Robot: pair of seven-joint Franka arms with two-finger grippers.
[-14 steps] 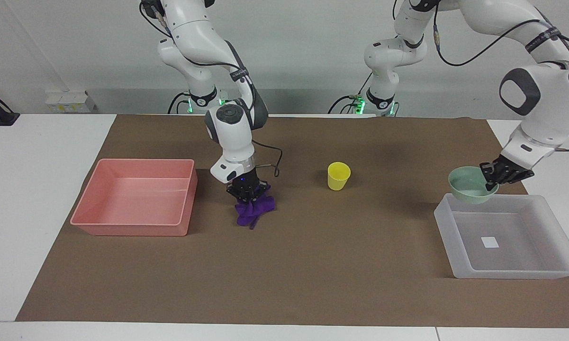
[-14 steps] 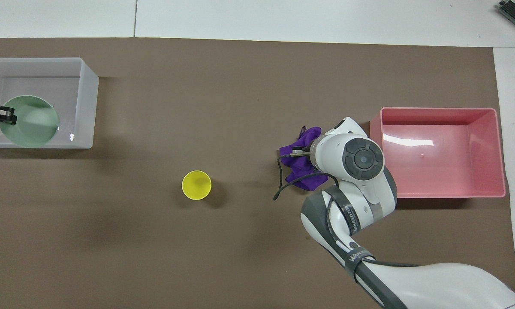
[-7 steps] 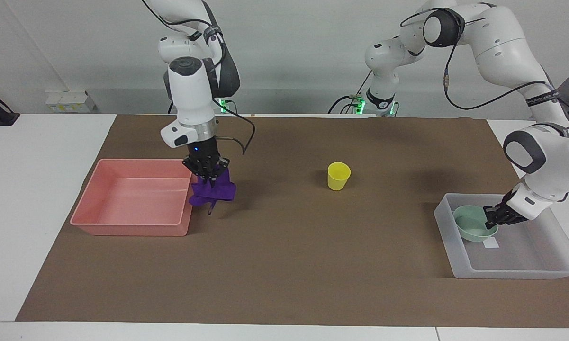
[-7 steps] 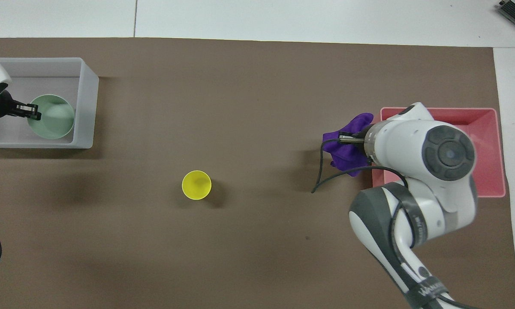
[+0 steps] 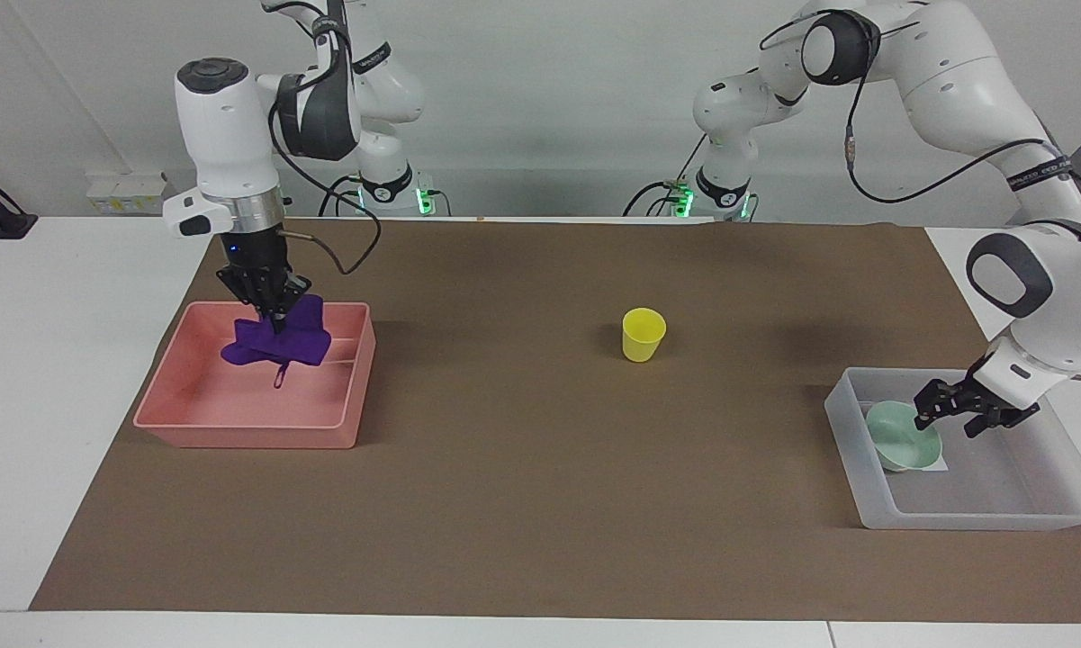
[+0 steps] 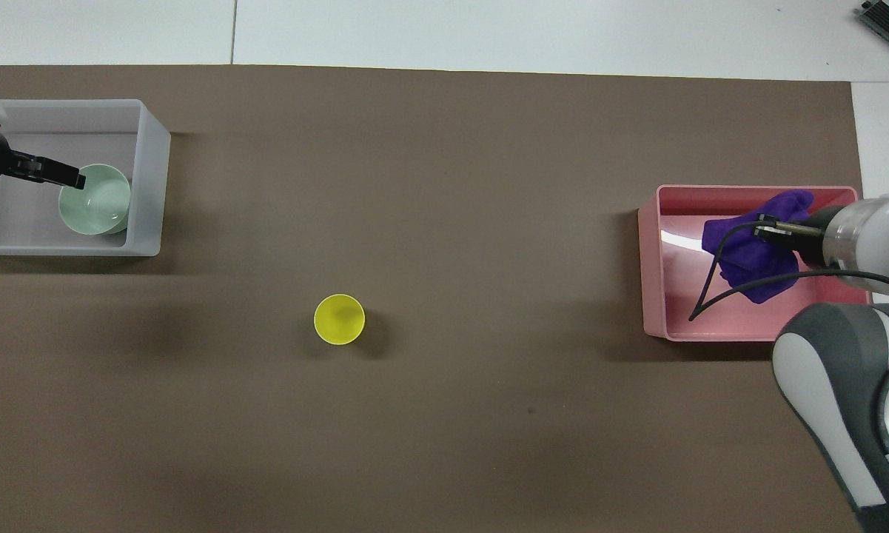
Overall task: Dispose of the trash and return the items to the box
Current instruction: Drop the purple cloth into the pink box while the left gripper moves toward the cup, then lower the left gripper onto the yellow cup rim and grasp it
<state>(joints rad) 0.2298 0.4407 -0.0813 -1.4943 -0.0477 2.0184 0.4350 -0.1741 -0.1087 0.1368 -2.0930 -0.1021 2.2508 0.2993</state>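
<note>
My left gripper is to grab the yellow cup by its rim (image 6: 340,297) next, so that the cup can go back into the translucent box.
The purple rag (image 5: 279,342) hangs from my right gripper (image 5: 274,313), which is shut on it, over the inside of the pink tray (image 5: 252,434). From overhead, the rag (image 6: 747,252) and right gripper (image 6: 773,229) are over the pink tray (image 6: 651,274). The mint-green bowl (image 5: 903,436) lies in the translucent box (image 5: 972,520). My left gripper (image 5: 950,416) is open just above the bowl's rim. The overhead view shows the bowl (image 6: 95,209), the box (image 6: 148,185) and the left gripper (image 6: 70,178). The yellow cup (image 5: 643,334) stands upright mid-table (image 6: 339,319).
A brown mat (image 5: 540,504) covers the table. The pink tray stands at the right arm's end and the box at the left arm's end. A black cable (image 6: 710,289) loops from the right wrist over the pink tray.
My right gripper lifted the rag off the mat and carried it over the pink tray. My left gripper lowered the bowl into the box and let go of it.
</note>
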